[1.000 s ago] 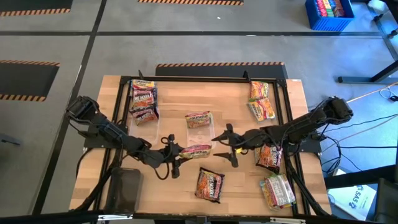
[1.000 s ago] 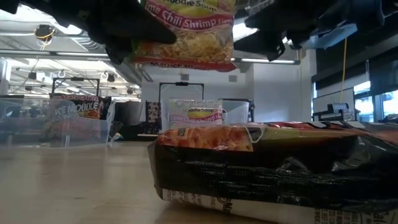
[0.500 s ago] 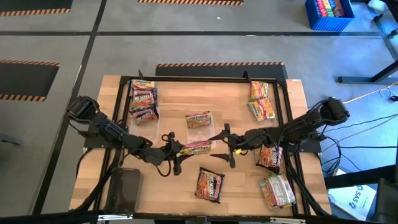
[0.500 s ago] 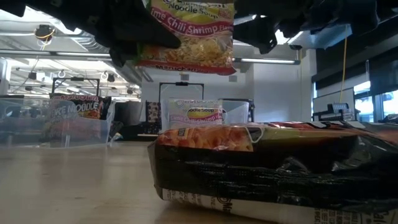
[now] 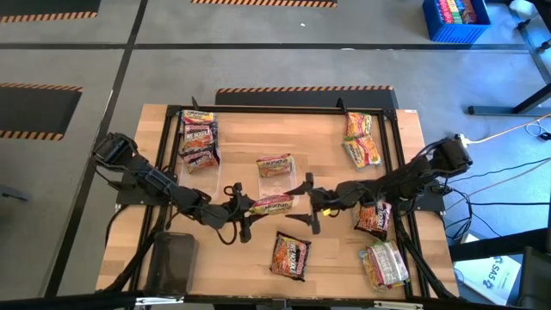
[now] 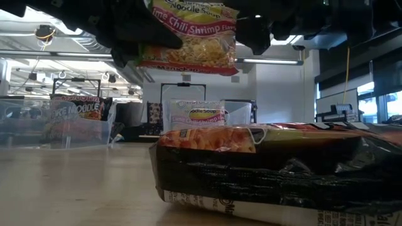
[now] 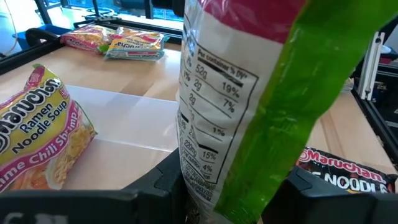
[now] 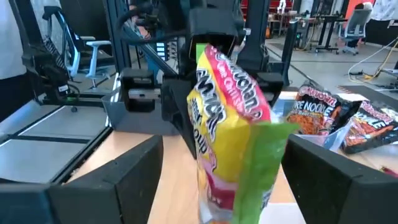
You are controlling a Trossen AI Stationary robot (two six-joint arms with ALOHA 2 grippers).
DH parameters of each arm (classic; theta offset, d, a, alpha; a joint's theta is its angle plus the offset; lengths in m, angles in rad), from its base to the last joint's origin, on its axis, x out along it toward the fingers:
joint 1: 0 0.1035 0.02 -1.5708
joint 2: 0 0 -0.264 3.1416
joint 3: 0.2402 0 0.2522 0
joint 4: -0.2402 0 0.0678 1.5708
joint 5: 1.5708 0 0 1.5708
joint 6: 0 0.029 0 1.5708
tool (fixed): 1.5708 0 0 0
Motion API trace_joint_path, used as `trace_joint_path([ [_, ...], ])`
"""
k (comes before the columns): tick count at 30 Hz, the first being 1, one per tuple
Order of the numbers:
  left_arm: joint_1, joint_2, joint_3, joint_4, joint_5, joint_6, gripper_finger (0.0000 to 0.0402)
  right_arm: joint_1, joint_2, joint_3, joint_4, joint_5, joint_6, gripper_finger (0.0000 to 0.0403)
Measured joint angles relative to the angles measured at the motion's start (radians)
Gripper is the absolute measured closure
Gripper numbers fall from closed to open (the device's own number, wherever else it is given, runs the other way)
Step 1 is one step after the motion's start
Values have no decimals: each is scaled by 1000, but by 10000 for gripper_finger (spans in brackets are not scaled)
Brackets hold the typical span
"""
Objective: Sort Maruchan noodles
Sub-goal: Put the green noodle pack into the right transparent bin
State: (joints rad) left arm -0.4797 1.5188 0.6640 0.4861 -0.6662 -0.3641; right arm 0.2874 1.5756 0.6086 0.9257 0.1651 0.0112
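The noodles have to be sorted into their tray [image 5: 275, 176], so my right gripper should grab the Maruchan packet by its green-seamed end [image 5: 289, 201] next.
A yellow and pink Maruchan noodle packet [image 5: 271, 204] with a green end seam hangs over the table's middle, standing on its long edge. My left gripper [image 5: 244, 212] is shut on its left end. My right gripper [image 5: 303, 205] is open at the packet's right end. In the right wrist view its two fingers [image 8: 124, 177] stand on either side of the packet [image 8: 230, 137] without touching it. In the low view the packet [image 6: 188, 34] is high above the wood. My left gripper pinches the packet's end nearest the table's left [image 7: 199, 177] between its two fingers, on its front and back faces. The fingers come nearly level from the table's left. The packet is lifted clear of the table and sticks out toward the right, on edge.
Two clear trays [image 5: 277, 182] lie far of the grippers, one with a packet [image 5: 275, 165]. Dark packets fill a tray at the far left [image 5: 199, 142]. More packets lie at the far right [image 5: 362, 142], near middle [image 5: 290, 256] and near right [image 5: 384, 263].
My right gripper has moved toward the table's left, up to the held packet, and its open fingers now stand around the packet's right end. The packet stays lifted in my left gripper.
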Motion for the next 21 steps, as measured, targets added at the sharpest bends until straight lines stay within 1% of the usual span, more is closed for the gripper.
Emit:
trace_joint_path([
  [4,0,0,0,3,11,18,267,-8,40,21,-2,4,0,107],
  [10,7,0,0,11,39,57,266,-8,111,113,-2,-10,-46,107],
  [13,15,0,0,11,50,59,266,-8,125,143,-13,-11,-57,117],
  [16,15,0,0,11,52,65,266,-8,130,146,-19,-11,-69,148],
  [21,15,0,0,10,56,74,266,-15,130,146,-38,-18,-75,232],
])
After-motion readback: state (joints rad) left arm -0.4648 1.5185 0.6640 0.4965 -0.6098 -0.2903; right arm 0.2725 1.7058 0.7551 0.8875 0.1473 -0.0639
